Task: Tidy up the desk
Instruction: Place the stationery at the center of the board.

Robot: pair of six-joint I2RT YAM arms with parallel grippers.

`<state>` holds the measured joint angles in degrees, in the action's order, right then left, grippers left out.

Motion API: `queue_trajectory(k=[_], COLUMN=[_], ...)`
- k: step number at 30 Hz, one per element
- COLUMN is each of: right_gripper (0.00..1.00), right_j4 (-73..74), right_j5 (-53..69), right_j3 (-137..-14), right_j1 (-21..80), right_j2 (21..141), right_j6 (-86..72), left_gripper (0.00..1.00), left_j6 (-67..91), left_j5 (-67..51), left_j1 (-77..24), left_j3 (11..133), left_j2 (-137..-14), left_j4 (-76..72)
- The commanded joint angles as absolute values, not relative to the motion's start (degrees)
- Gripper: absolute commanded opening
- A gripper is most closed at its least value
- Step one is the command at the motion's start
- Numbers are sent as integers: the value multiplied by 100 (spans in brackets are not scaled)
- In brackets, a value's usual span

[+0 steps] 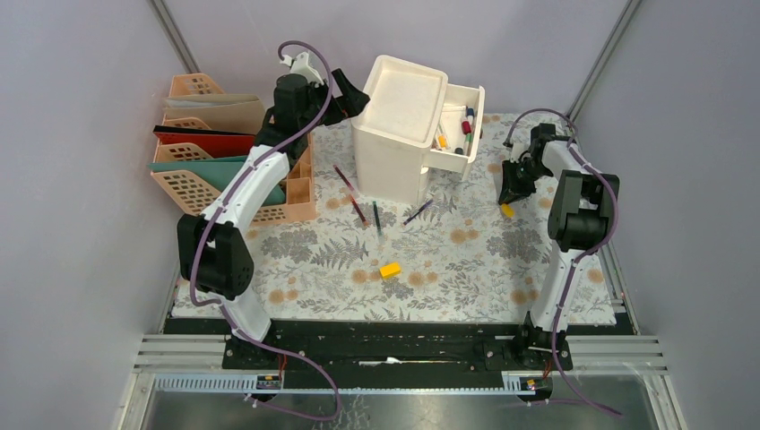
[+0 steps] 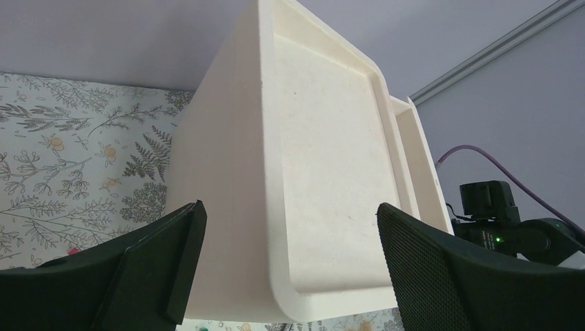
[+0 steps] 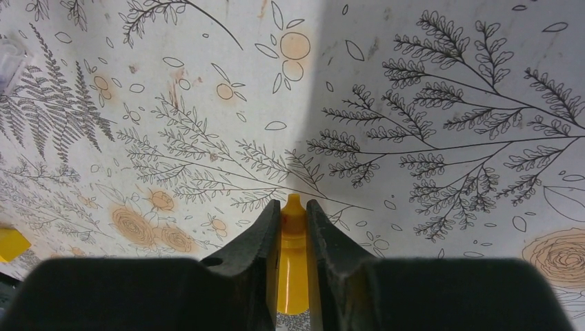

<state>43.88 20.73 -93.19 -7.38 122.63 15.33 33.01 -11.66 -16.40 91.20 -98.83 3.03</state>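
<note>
The robot's right gripper needs to open now: the yellow marker hangs low above empty, flat cloth, beside the open drawer, so the marker would come to rest on the cloth.
The desk (image 1: 466, 269) is covered in pale fern-and-flower cloth. On it stands a white drawer unit (image 1: 401, 125) with its drawer (image 1: 462, 134) pulled out to the right and pens inside. My left gripper (image 1: 351, 100) hovers at the unit's upper left corner, open, its fingers spread either side of the corner (image 2: 290, 210) without touching it. My right gripper (image 1: 513, 199) is low over the desk's right side, shut on a yellow marker (image 3: 293, 262) whose tip pokes out past the fingertips (image 3: 293, 207). The marker shows as a yellow spot (image 1: 507, 210) under the gripper.
Loose on the cloth lie a dark red pen (image 1: 349, 193), a green pen (image 1: 377, 218), a purple pen (image 1: 418, 211) and a yellow block (image 1: 390, 270). A peach file rack (image 1: 224, 166) with folders fills the back left. Grey walls close in both sides.
</note>
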Motion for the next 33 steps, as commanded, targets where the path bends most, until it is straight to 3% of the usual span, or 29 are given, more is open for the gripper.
queue_trajectory(k=[1,3,4,5,6,7,23,28,29,33], right_gripper=[6,6,6,6,77,98,99,99,98,95], right_j4=[4436,4436,4436,2218,2288,2176,2079,1315,1307,3603], right_j5=[2195,2195,2195,2632,3068,3114,3246,2596,2314,3831], right_j3=[-9536,-9519,-9511,-9499,-9444,-9297,-9385,-9496,-9620,-12432], right_j1=[-703,-703,-703,-703,-703,-703,-703,-694,-705,-774], right_j2=[12190,12093,12033,11966,11884,11791,11366,10855,10881,11925], right_j6=[1510,1510,617,630,675,736,1103,1501,1250,1725], left_gripper=[99,99,99,99,99,99,99,99,99,99], left_j6=[3235,3232,3234,3226,3216,3217,3212,3119,3103,3119], left_j5=[-1076,-1083,-1078,-1073,-1075,-1079,-1044,-971,-951,-834], left_j1=[-1650,-1647,-1645,-1649,-1652,-1652,-1652,-1651,-1652,-1643], left_j3=[9083,9081,9075,9065,9054,9041,8781,8801,8787,8714], left_j2=[-9545,-9538,-9523,-9507,-9502,-9494,-9288,-9244,-9233,-9197], left_j4=[73,77,79,80,79,86,18,22,-43,-263])
